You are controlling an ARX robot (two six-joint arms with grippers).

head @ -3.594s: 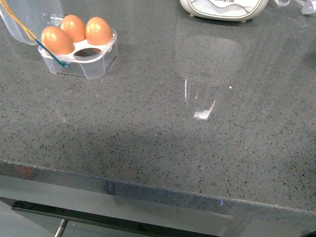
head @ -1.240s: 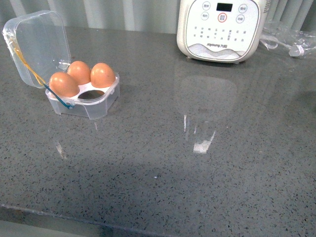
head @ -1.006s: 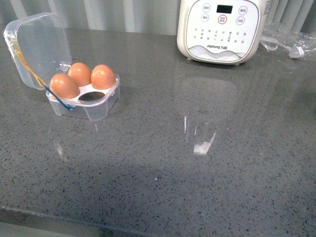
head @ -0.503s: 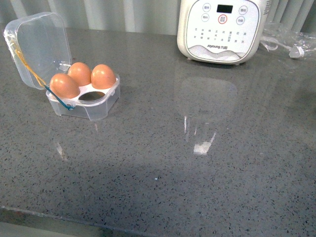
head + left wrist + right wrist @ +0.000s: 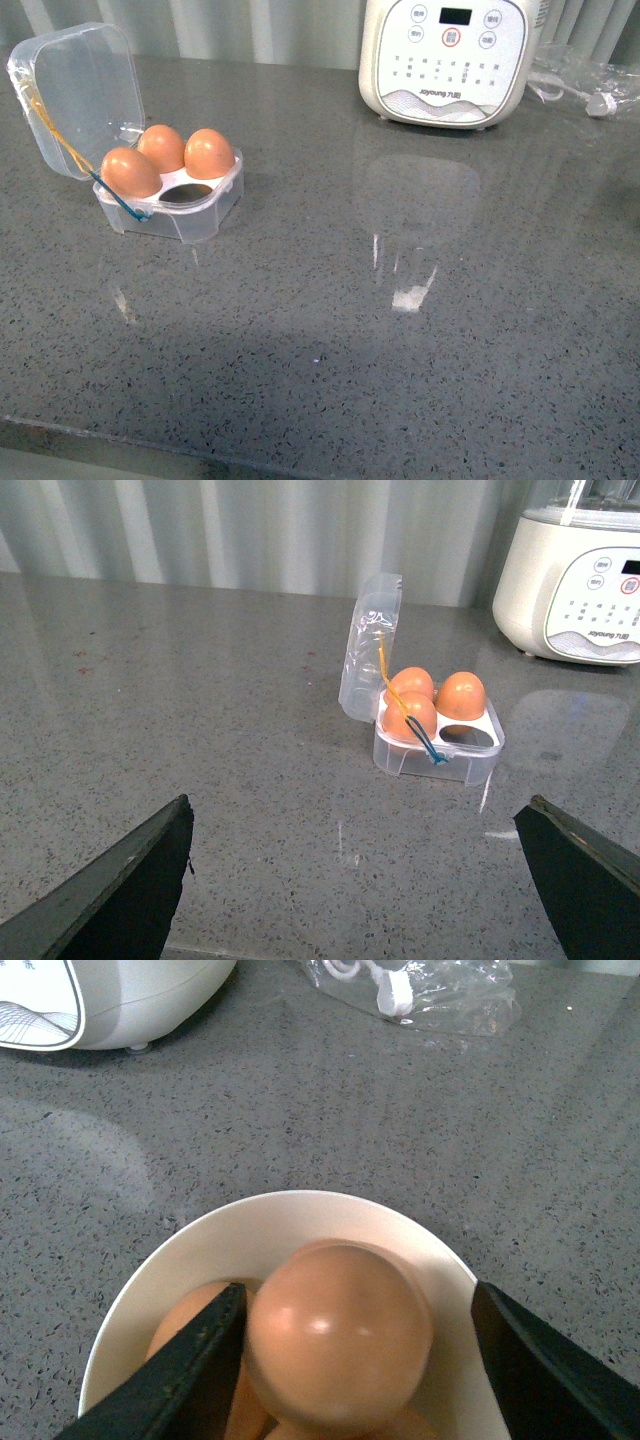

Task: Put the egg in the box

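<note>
The empty slot in the box [image 5: 452, 758] needs to be filled. My right gripper will next grab the brown egg by its rounded sides to fill it.
The box [image 5: 196, 217], a small clear case, stands open at the counter's left with its lid [image 5: 78, 98] tipped back. It holds three brown eggs [image 5: 208, 153], and its near right slot [image 5: 186, 194] is empty. In the left wrist view the box [image 5: 452, 758] lies well ahead of my left gripper [image 5: 357, 802], which is open over bare counter. My right gripper [image 5: 358, 1295] is open around the top egg [image 5: 338, 1335] in a white bowl [image 5: 250, 1230]. One finger sits close beside that egg and the other stands apart. Neither arm shows in the front view.
A white cooker [image 5: 450, 60] stands at the back of the grey stone counter. A clear bag with a white cable [image 5: 585, 85] lies to its right, beyond the bowl in the right wrist view. The counter's front edge [image 5: 150, 440] runs along the bottom.
Since 3.6 s ago the front view has shifted to show more of the counter's back. Over the last second the box and its eggs have stayed put.
</note>
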